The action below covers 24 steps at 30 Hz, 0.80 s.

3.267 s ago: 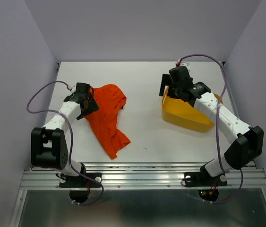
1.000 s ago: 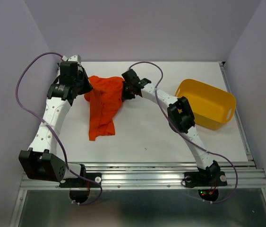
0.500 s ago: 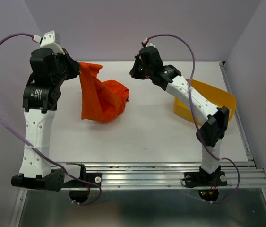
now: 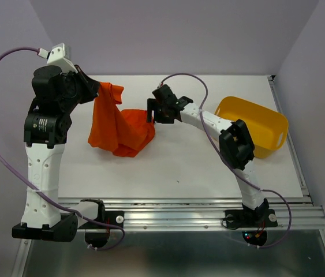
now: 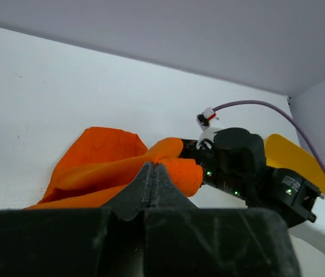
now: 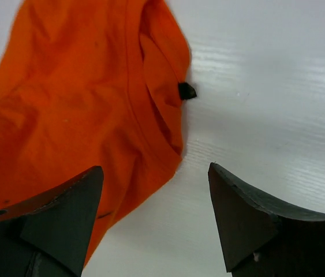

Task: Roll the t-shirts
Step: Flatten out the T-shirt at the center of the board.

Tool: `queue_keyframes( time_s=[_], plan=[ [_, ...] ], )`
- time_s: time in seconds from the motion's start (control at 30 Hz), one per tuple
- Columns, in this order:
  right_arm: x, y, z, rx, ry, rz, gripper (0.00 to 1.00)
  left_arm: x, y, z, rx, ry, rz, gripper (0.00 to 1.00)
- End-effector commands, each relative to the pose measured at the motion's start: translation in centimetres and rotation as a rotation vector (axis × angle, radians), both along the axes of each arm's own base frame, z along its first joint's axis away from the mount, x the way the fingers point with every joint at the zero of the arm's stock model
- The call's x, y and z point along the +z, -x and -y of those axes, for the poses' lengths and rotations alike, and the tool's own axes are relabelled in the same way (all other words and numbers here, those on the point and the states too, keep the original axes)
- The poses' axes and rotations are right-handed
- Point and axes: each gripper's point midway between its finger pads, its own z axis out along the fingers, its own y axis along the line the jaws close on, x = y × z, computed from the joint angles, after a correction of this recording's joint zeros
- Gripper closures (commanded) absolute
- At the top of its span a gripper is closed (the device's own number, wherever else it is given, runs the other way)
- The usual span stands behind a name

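Observation:
The right gripper grabs the t-shirt's edge near the black tag, opposite my left gripper, next, to spread the t-shirt for rolling.
The orange-red t-shirt [image 4: 119, 124] hangs bunched from my left gripper [image 4: 97, 90], which is raised above the table's back left and shut on one of the shirt's edges. The lower part of the shirt rests crumpled on the white table [image 4: 208, 167]. In the left wrist view the fingers [image 5: 153, 168] press together with orange t-shirt cloth [image 5: 107, 161] just past them. My right gripper [image 4: 150, 113] is low at the shirt's right edge, open. Its wrist view shows the right gripper [image 6: 153, 168] straddling the hem of the t-shirt [image 6: 64, 104], holding nothing.
A yellow plastic tub [image 4: 253, 125] stands at the right of the table, behind the right arm's elbow. A small black tag [image 6: 186, 90] pokes out at the shirt's edge. The table's back wall is close behind both grippers.
The left arm lifted one edge of the shirt off the table and holds it up. The right gripper rose away shut, then came down to the shirt's right edge and opened.

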Motion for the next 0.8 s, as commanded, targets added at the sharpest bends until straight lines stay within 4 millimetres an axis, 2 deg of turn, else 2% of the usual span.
queue_keyframes(
  time_s=[0.0,0.13,0.23,0.27,0.5,0.6,0.67,0.7,0.73,0.77],
  plan=[
    [1.1,2.2,-2.7,0.053,-0.044,-0.005,0.21,2.0,0.5,-0.1,0.003,0.008,0.071,1.00],
    [-2.7,2.7,-3.1,0.061,0.001,-0.060,0.21,2.1,0.7,-0.1,0.002,0.012,0.074,1.00],
    [-4.5,2.7,-3.3,0.061,0.017,-0.086,0.23,2.1,0.9,-0.1,0.001,0.015,0.075,1.00],
    [-4.5,2.7,-3.3,0.061,0.017,-0.086,0.23,2.0,0.8,-0.1,0.002,0.013,0.072,1.00],
    [-7.8,2.1,-3.6,0.053,0.055,-0.112,0.26,2.2,1.1,-0.1,0.003,0.017,0.078,1.00],
    [-8.1,1.8,-3.9,0.059,0.055,-0.111,0.32,2.2,1.2,-0.1,0.003,0.018,0.077,1.00],
    [-7.9,1.7,-4.4,0.078,0.040,-0.109,0.57,2.2,1.3,-0.2,0.006,0.018,0.077,1.00],
    [-7.7,1.7,-4.7,0.088,0.033,-0.107,0.72,2.2,1.3,-0.2,0.006,0.016,0.079,1.00],
    [-7.2,1.6,-4.9,0.095,0.026,-0.100,0.85,2.4,1.5,-0.2,0.004,0.016,0.088,1.00],
    [-5.9,1.4,-5.0,0.095,0.012,-0.084,0.99,2.2,1.4,-0.1,-0.004,0.015,0.092,1.00]
  ],
)
